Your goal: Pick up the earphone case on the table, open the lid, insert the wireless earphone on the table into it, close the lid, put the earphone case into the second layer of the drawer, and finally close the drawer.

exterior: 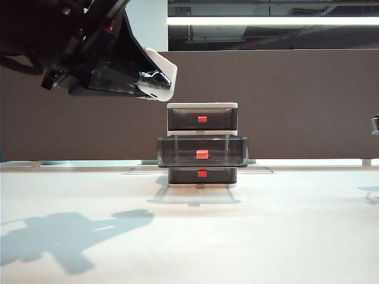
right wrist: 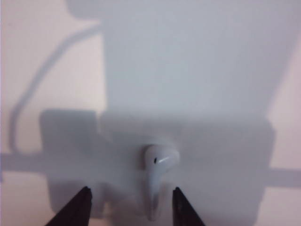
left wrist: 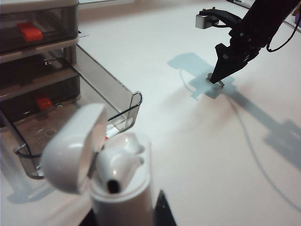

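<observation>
I will next grab the wireless earphone by its stem (right wrist: 153, 195) with my right gripper, to put it into the white earphone case.
My left gripper (exterior: 155, 80) hangs high at the left, shut on the white earphone case (left wrist: 123, 197). The case stands upright with its lid (left wrist: 75, 148) swung open, and one earbud (left wrist: 117, 165) sits inside. The wireless earphone (right wrist: 157, 172) lies on the white table (exterior: 266, 236). My right gripper (right wrist: 130, 195) is just above it, open, with the earphone's stem between the two fingertips and touching neither. The drawer unit (exterior: 202, 145) stands at mid-table. Its second layer (exterior: 202, 152) is pulled out, and nothing shows inside it.
The top drawer (exterior: 202, 118) and bottom drawer (exterior: 202, 174) are shut. From the left wrist view the right arm (left wrist: 249, 33) reaches down to the table well away from the open drawer (left wrist: 110, 92). A brown partition (exterior: 296, 100) backs the table.
</observation>
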